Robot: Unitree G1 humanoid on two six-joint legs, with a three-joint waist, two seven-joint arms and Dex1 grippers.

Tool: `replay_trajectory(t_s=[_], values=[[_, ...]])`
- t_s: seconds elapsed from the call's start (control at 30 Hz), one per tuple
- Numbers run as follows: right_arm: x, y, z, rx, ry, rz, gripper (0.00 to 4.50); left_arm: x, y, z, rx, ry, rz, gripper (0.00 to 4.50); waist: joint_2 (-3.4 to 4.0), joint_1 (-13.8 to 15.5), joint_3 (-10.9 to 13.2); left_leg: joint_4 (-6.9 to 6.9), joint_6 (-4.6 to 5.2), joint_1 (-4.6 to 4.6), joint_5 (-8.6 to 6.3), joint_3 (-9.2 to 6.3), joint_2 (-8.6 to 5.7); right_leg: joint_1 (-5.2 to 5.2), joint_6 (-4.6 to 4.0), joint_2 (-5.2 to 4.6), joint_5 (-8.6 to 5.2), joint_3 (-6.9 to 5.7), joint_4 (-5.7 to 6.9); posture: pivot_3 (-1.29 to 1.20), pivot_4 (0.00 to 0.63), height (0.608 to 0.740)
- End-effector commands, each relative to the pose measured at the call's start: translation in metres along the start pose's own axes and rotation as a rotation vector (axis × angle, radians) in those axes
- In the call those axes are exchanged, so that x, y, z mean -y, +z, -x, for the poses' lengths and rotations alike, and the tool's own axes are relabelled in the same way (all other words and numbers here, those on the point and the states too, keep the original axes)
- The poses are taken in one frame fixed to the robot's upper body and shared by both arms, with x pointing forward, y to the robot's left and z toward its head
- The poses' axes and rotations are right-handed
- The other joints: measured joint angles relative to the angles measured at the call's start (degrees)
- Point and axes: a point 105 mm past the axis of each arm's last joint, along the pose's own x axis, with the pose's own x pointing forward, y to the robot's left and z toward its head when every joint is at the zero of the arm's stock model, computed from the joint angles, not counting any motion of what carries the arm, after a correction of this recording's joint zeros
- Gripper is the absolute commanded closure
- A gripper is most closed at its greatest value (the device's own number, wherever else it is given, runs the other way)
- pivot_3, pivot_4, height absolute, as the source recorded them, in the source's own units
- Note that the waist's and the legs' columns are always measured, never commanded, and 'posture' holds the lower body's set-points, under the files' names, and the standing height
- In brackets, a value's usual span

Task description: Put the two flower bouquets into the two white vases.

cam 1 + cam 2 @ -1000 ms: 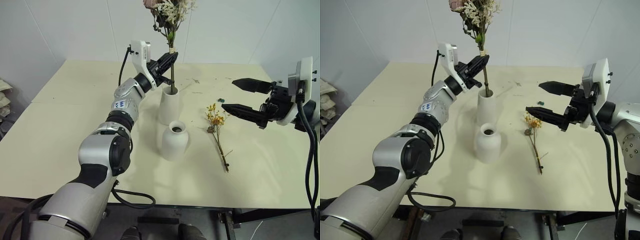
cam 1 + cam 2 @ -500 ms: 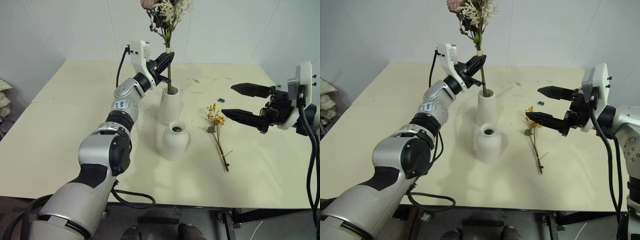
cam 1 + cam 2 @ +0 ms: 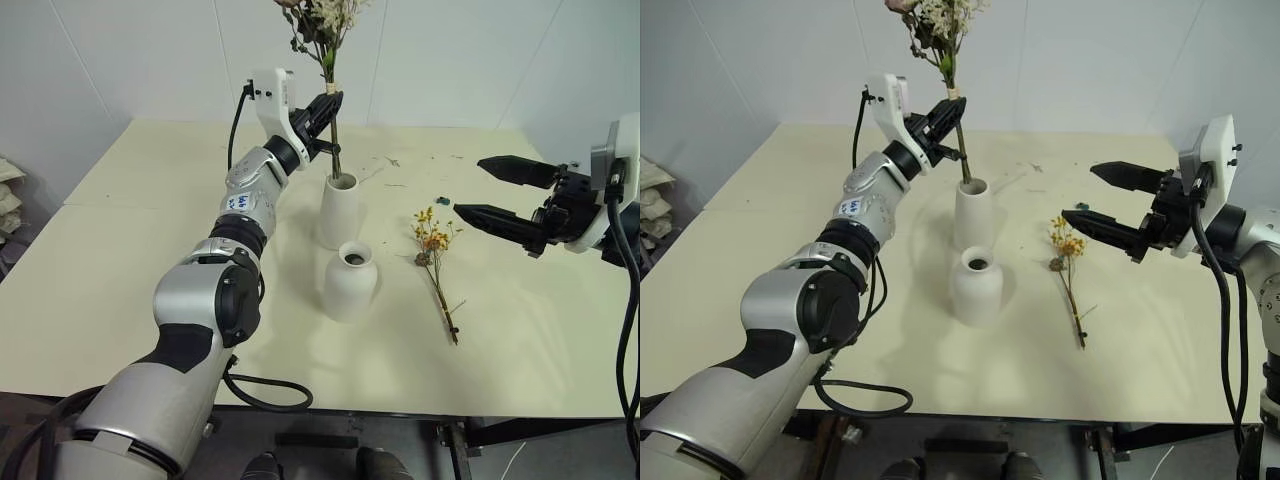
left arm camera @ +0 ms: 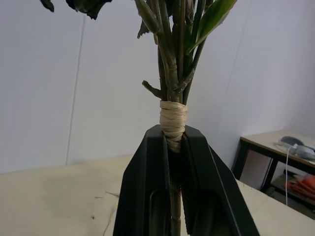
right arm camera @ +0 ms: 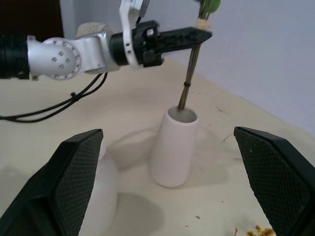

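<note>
Next, my right gripper grabs the sprig's stems, to spare the petals of the small dried yellow blossoms that crowd one end.
The large bouquet (image 3: 322, 18) of pink roses and cream sprigs stands upright with its stem ends inside the mouth of the taller white vase (image 3: 338, 210). My left gripper (image 3: 331, 104) is shut on its stems just under the raffia tie (image 4: 173, 118), above the vase. The shorter, rounded white vase (image 3: 350, 282) stands just in front of the tall one, empty. To their right, the thin yellow-orange sprig (image 3: 434, 252) lies flat on the table. My right gripper (image 3: 468, 185) hovers open above the table right of the sprig, pointing at the vases, nothing between its fingers.
The cream table (image 3: 150, 250) reaches to white walls behind. Small scraps of stem and a tiny dark bit (image 3: 440, 199) lie behind the sprig. A second table with items (image 4: 290, 147) stands off to the side in the left wrist view.
My left wrist has turned, tipping the large bouquet's head leftward while its stems stay in the tall vase. The right gripper has barely shifted and stays open.
</note>
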Motion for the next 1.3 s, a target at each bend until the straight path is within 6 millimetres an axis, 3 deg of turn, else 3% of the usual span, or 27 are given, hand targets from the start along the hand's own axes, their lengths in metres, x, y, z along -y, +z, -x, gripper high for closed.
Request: replay_trajectory(t_s=[0.03,0.3,0.83,1.3], values=[[0.005,0.018,0.006,0.072,-0.04,0.021,0.0,0.004,0.005,-0.003,0.01,-0.021,-0.009,4.47,0.0,-0.08,0.0,0.0,0.0,0.0,0.0,0.0,0.0,0.0,0.0,0.0,0.0,0.0,0.0,0.0,0.15,0.74],[0.003,0.02,0.008,0.094,-0.059,0.005,0.0,0.006,-0.005,-0.001,-0.022,-0.024,-0.023,4.47,0.0,-0.01,0.0,-0.01,0.0,0.0,0.0,0.0,0.0,-0.01,0.0,0.0,0.0,0.0,0.01,0.0,0.15,0.74],[-0.002,0.016,0.007,0.139,-0.087,-0.032,0.0,0.014,-0.047,0.006,-0.16,-0.035,-0.078,4.47,0.0,-0.04,0.0,0.0,0.0,0.02,0.0,0.0,0.0,-0.01,0.0,0.0,0.0,0.01,0.06,0.0,0.15,0.74],[0.0,0.015,0.005,0.128,-0.088,-0.031,0.0,0.008,-0.058,0.014,-0.19,-0.017,-0.068,0.11,0.0,0.02,0.0,0.0,0.01,0.02,0.01,0.0,0.0,0.0,0.0,0.0,0.0,0.01,0.08,0.0,0.15,0.74]])
